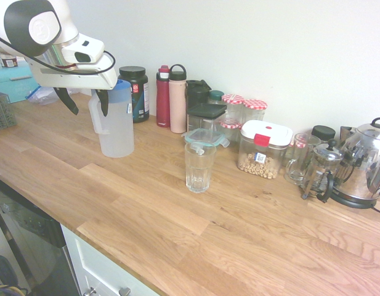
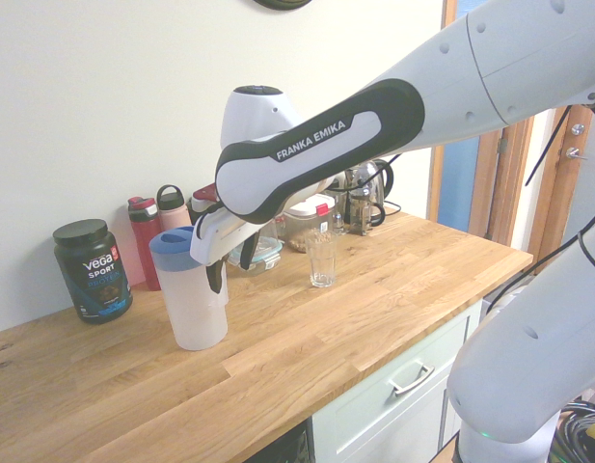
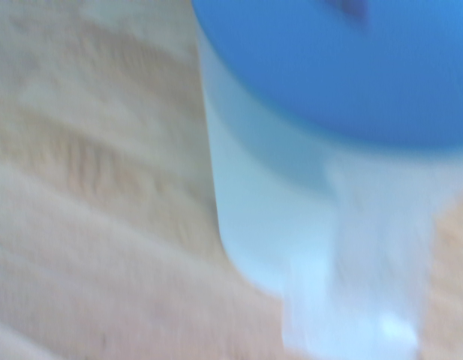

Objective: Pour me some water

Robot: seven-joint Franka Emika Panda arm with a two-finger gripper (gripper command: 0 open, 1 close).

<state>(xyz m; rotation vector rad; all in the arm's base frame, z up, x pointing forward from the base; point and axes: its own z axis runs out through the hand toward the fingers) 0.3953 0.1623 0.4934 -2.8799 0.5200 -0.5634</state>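
Note:
My gripper should move toward the handle before it closes on the jug's handle [image 3: 370, 247], because the handle sticks out beyond the blue lid [image 3: 344, 75], short of my gripper's fingers.
A tall frosted-white jug [image 1: 117, 129] with a blue lid [image 1: 121, 91] stands upright on the wooden counter [image 1: 177, 228]. The water shows only dimly through its wall. My gripper [image 1: 86, 102] is open near the top of the jug's side handle [image 1: 95, 120], its dark fingers not yet around the handle, holding nothing. From the other side, the gripper [image 2: 230, 270] shows in front of the jug [image 2: 196, 309], with a fingertip just below its lid. The wrist view shows the blue lid [image 3: 329, 60] and the handle [image 3: 366, 262], blurred. A clear ribbed glass [image 1: 199, 168] stands to the right of the jug.
Along the wall stand a black tub [image 1: 135, 92], a red bottle [image 1: 163, 97], a pink bottle [image 1: 177, 102], jars, a red-tabbed container [image 1: 263, 151], a glass coffee press [image 1: 321, 172] and a steel kettle [image 1: 364, 165]. The counter's front edge [image 1: 85, 237] runs diagonally.

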